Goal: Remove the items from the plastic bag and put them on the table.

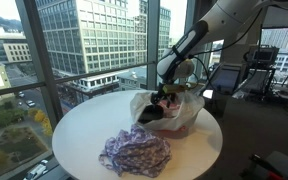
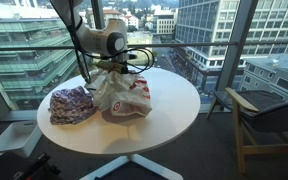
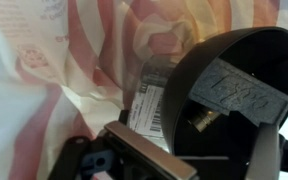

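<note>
My fingers stop short above the black item's rim and closing now would miss the item, so it is too early to close. My gripper lowers first, then closes.
A white plastic bag with red print (image 1: pixel 187 112) lies on the round white table (image 1: pixel 84 128); it also shows in an exterior view (image 2: pixel 126 95). My gripper (image 1: pixel 167 96) reaches down into the bag's mouth, also seen in an exterior view (image 2: pixel 112 68). In the wrist view a black rounded item (image 3: pixel 234 100) with a grey label lies inside the bag (image 3: pixel 64 70), next to a white barcode tag (image 3: pixel 149 105). The gripper (image 3: pixel 214 150) has its fingers apart on either side of the black item's rim. A dark item shows at the bag's opening (image 1: pixel 154 115).
A purple patterned cloth (image 1: pixel 134 152) lies on the table beside the bag, also in an exterior view (image 2: pixel 71 104). Glass windows stand close behind the table. A chair (image 2: pixel 269 115) stands off to one side.
</note>
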`<state>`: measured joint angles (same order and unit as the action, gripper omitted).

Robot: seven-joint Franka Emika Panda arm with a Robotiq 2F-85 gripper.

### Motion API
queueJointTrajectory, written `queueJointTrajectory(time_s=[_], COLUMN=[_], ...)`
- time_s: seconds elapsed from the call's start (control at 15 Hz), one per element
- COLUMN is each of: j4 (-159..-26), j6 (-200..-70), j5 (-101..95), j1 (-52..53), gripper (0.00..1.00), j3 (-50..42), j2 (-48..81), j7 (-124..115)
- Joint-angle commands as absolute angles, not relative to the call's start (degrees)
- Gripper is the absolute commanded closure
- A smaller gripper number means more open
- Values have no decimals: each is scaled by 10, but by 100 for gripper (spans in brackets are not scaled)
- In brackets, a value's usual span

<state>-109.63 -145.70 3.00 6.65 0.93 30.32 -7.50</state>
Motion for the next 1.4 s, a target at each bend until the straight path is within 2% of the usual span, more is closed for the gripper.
queueJointTrajectory(time_s=[0.0, 0.07, 0.13, 0.2, 0.6, 0.8, 1.0, 1.07, 1.33], j4=[-1046, -1038, -1029, -1023, -992, -980, -973, -971, -962], j6=[-1474, -1475, -1471, -1471, -1463, -1447, -1425, -1415, -1375], j5=[2, -5, -8, -14, -24, 6, 37, 44, 53], j1=[80, 84, 85, 88, 92, 73, 60, 57, 55], gripper=[0, 0, 10, 26, 73, 93, 97, 93, 93], j3=[-3, -8, -9, -14, -27, -5, 13, 17, 22], j2=[347, 355, 363, 370, 397, 404, 402, 398, 384], j7=[-100, -107, -109, -114, -132, -121, -113, -112, -112])
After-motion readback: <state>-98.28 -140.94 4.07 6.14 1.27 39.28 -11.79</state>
